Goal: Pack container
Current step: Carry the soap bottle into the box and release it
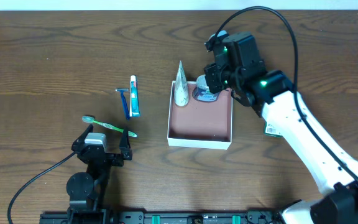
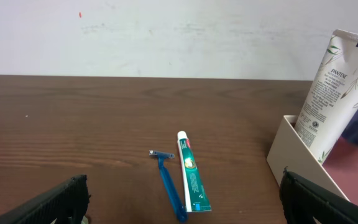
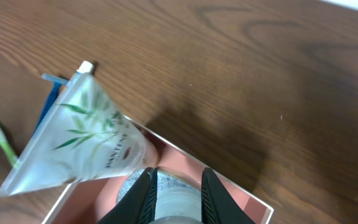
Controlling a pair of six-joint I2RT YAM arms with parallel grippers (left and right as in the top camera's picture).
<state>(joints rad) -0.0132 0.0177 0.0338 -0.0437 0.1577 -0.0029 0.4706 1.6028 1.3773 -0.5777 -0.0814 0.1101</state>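
My right gripper needs to lower the bottle farther in, as the base of the pale round bottle (image 3: 176, 198) tilts above the container's pinkish bottom and would drop if I opened now.
The container (image 1: 199, 144), a square white-walled box with a pinkish floor, sits mid-table. A white Pantene tube (image 1: 181, 84) stands in its back left corner. My right gripper (image 1: 207, 92) is over the container's back edge, shut on a pale round bottle (image 3: 176, 198) that reaches down into the box. The tube (image 3: 79, 137) leans just left of the right gripper (image 3: 176, 186). My left gripper (image 1: 103, 148) is open and empty, just in front of a green toothbrush (image 1: 107, 126).
A blue razor (image 1: 125, 101) and a toothpaste tube (image 1: 134, 96) lie side by side left of the container. Both show in the left wrist view, razor (image 2: 169, 183) and toothpaste (image 2: 191, 174), with the container wall (image 2: 291, 149) at right.
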